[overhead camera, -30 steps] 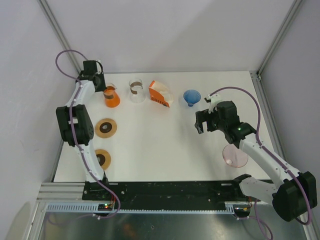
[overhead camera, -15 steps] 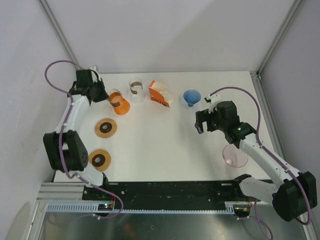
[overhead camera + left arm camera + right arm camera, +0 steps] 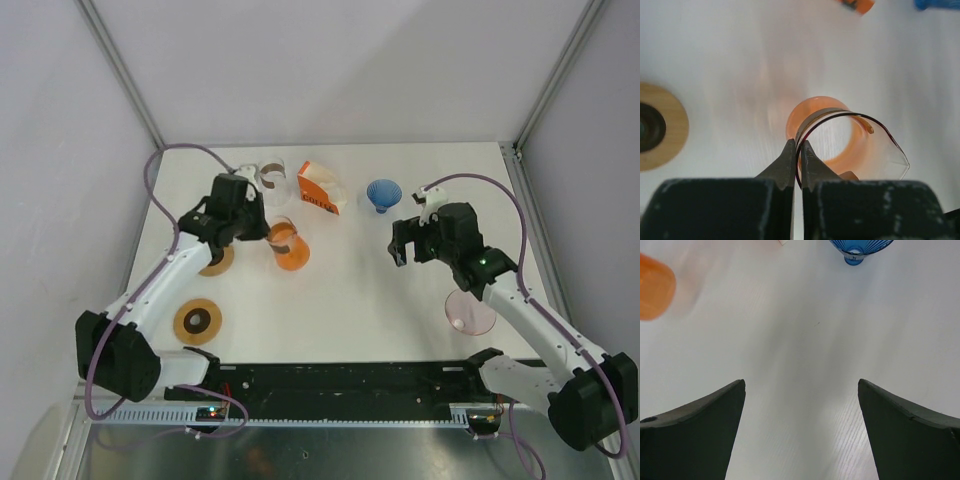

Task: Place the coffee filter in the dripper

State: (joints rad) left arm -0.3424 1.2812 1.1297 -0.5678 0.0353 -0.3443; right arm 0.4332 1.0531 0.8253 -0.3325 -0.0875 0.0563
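The orange pitcher (image 3: 291,250) hangs by its rim, base above the table, and would fall onto the empty table if I opened. I should lower my left gripper about 6 cm and move it about 3 cm to the left first, then let go of the pitcher.
My left gripper (image 3: 266,236) is shut on the rim of an orange see-through pitcher (image 3: 291,250) and holds it over the middle left of the table. In the left wrist view its fingers (image 3: 789,159) pinch the pitcher's thin rim (image 3: 812,105). The pitcher shows as an orange blur in the right wrist view (image 3: 652,287). An orange and white filter pack (image 3: 318,188) stands at the back. No loose filter shows. My right gripper (image 3: 400,248) is open and empty above bare table (image 3: 801,390).
A blue dripper (image 3: 383,194) stands at the back right, also in the right wrist view (image 3: 858,247). A clear pitcher (image 3: 272,180) stands at the back, a pink dripper (image 3: 469,312) at the right. Two wooden discs (image 3: 200,319) lie at the left, one in the left wrist view (image 3: 660,127).
My left arm has carried the orange pitcher from the back left corner toward the middle of the table. The right arm has barely moved.
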